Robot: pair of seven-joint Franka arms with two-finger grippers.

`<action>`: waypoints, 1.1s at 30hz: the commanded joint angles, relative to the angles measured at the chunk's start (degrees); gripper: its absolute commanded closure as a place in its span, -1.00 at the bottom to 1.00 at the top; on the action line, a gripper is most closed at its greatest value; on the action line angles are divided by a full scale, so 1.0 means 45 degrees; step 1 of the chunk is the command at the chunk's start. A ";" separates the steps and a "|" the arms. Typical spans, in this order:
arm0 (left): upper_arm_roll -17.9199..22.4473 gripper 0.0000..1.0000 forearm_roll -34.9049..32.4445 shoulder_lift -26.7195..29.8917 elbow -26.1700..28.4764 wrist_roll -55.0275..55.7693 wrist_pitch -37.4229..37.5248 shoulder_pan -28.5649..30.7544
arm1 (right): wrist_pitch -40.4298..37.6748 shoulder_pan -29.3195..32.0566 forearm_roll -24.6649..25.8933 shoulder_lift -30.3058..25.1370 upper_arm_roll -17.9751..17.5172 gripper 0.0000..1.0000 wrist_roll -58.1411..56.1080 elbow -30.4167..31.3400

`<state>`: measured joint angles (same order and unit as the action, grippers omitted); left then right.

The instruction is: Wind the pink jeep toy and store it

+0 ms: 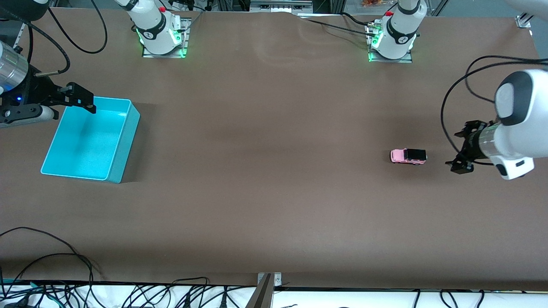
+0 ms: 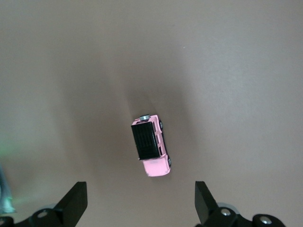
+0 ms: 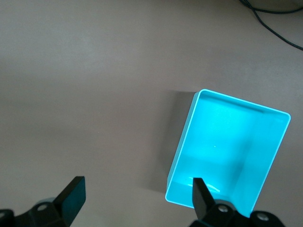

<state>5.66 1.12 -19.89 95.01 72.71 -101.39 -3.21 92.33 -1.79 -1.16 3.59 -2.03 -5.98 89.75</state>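
The left gripper should next grab the toy by its long pink sides, so that the pink jeep toy can be rolled back and forth on its wheels along the table to wind it.
The pink jeep toy (image 1: pixel 408 156), tiny with a black roof, stands on its wheels on the brown table toward the left arm's end. It also shows in the left wrist view (image 2: pixel 152 145). My left gripper (image 1: pixel 460 148) is open and empty over the table just beside the jeep, toward the table's end; in its wrist view (image 2: pixel 139 203) the jeep lies ahead of the fingertips, not between them. The turquoise bin (image 1: pixel 124 145) stands empty at the right arm's end. My right gripper (image 1: pixel 83 100) is open and empty over the bin's corner; its wrist view (image 3: pixel 137 198) shows the bin (image 3: pixel 182 151).
The two arm bases (image 1: pixel 162 38) (image 1: pixel 391 40) stand along the table's edge farthest from the front camera. Black cables (image 1: pixel 64 256) lie along the edge nearest that camera, with a metal bracket (image 1: pixel 267 284) at its middle.
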 commanded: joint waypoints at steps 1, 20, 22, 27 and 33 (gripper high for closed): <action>-0.0319 -1.00 0.0142 0.0182 0.1656 0.1554 -0.1566 -0.0028 | -0.0224 -0.0033 -0.0191 0.0138 0.0021 -1.00 -0.0117 -0.0276; -0.0359 -1.00 0.0122 -0.0227 0.6033 0.3744 -0.7915 -0.0028 | -0.0771 -0.0033 -0.0093 0.0080 0.0002 -1.00 -0.0117 -0.0296; -0.0359 -1.00 0.0122 -0.0325 0.6190 0.3744 -0.8287 -0.0028 | -0.0771 -0.0052 -0.0074 0.0080 0.0002 -1.00 -0.0097 -0.0296; -0.0359 -0.95 0.0122 -0.0501 0.6620 0.3744 -0.8912 -0.0028 | -0.0693 -0.0033 0.0083 0.0119 0.0021 -1.00 -0.0116 -0.0296; -0.0359 -0.32 0.0122 -0.0482 0.7109 0.3744 -0.9421 -0.0028 | -0.0790 -0.0013 0.0102 0.0119 0.0021 -1.00 -0.0117 -0.0296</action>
<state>4.00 1.12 -22.56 125.33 88.97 -141.92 -3.25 90.23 -1.90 -1.10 3.71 -2.07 -5.98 89.74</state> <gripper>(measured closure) 0.084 0.000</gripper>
